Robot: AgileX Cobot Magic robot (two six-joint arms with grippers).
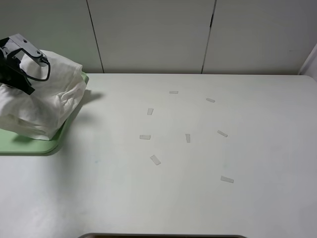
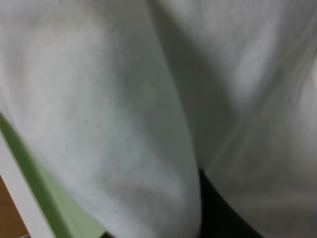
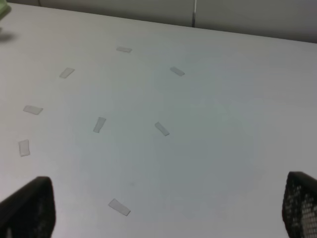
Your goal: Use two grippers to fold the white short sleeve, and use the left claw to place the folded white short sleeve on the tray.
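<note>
The left gripper needs to let go of the white short sleeve now, since its lower folds rest on the green tray (image 1: 37,146) (image 2: 54,208) inside the tray's rim and the sleeve would stay there.
The white short sleeve (image 1: 47,101) hangs in a bunched, folded bundle at the far left, over the pale green tray (image 1: 37,146). Its lower folds reach down to the tray's surface. The left claw (image 1: 22,69) is buried in the top of the bundle and shut on the cloth. In the left wrist view the cloth (image 2: 124,109) fills the picture, with a dark finger (image 2: 218,215) and a strip of the tray (image 2: 54,208) below it. My right gripper (image 3: 168,210) is open over bare table, its fingertips (image 3: 29,208) wide apart. It is outside the exterior high view.
Several small white tape strips (image 1: 155,159) lie scattered over the middle of the white table (image 1: 198,198). A wall of pale panels (image 1: 153,34) runs along the table's far edge. A dark edge (image 1: 163,236) shows at the table's near side.
</note>
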